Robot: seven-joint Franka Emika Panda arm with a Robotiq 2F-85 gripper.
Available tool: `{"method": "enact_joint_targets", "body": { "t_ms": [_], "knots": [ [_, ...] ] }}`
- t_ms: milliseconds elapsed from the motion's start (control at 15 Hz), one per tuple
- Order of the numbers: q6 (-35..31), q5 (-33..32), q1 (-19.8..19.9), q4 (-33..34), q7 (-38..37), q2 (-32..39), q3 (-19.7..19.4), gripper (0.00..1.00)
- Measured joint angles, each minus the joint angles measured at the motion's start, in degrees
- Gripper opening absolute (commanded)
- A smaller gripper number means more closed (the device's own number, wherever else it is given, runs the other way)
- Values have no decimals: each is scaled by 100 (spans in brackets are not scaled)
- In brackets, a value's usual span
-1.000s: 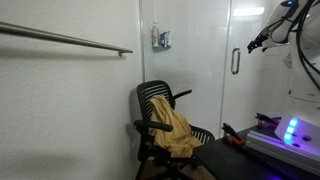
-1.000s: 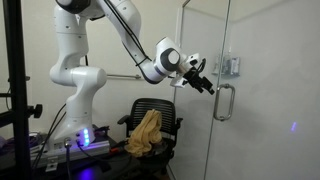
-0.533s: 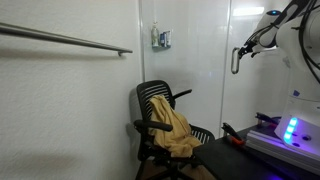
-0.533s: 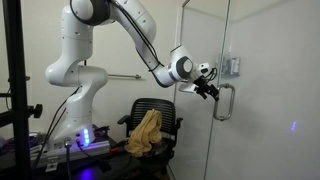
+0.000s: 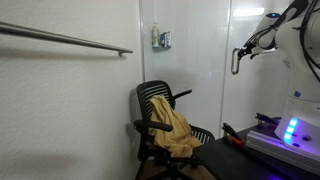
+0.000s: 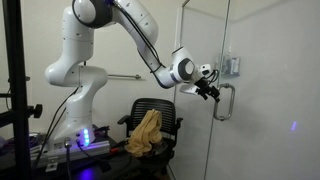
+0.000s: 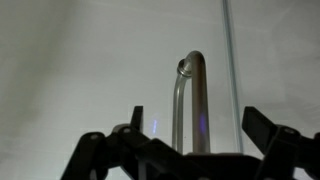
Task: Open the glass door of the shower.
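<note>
The bar shows between my fingers, but they don't reach it yet and would close on air. My gripper needs to move toward the bar before it closes.
The glass door (image 6: 255, 60) is a tall clear panel with a short vertical silver bar handle (image 6: 226, 102). The handle also shows in an exterior view (image 5: 236, 61) and in the wrist view (image 7: 190, 100). My gripper (image 6: 213, 92) is at the handle's top end, its fingers open on either side of the bar in the wrist view (image 7: 195, 130). The shower (image 5: 185, 60) has white walls with a small fixture (image 5: 161, 39). The door stands shut, in line with the adjoining panel.
A black mesh office chair (image 5: 160, 115) with a yellow cloth (image 5: 176, 128) stands before the glass, also seen in an exterior view (image 6: 147, 130). A long horizontal metal rail (image 5: 70, 40) runs along the wall. Blue lights (image 5: 290, 130) sit on the robot base.
Over the last second my gripper moved toward the door and reached the handle's top. In the last half second nothing visibly moved.
</note>
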State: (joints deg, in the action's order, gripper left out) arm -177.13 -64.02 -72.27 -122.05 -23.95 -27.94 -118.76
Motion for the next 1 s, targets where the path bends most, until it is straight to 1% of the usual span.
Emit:
{"method": "enact_joint_targets", "body": {
  "t_ms": [333,733,1000],
  "knots": [
    [5,-57,-336,127,-1,-94,-185,100],
    [16,-274,-1163,786,-181,-137,-944,100],
    [203,-164,-1448,979,-158,-487,-941,100]
  ]
}}
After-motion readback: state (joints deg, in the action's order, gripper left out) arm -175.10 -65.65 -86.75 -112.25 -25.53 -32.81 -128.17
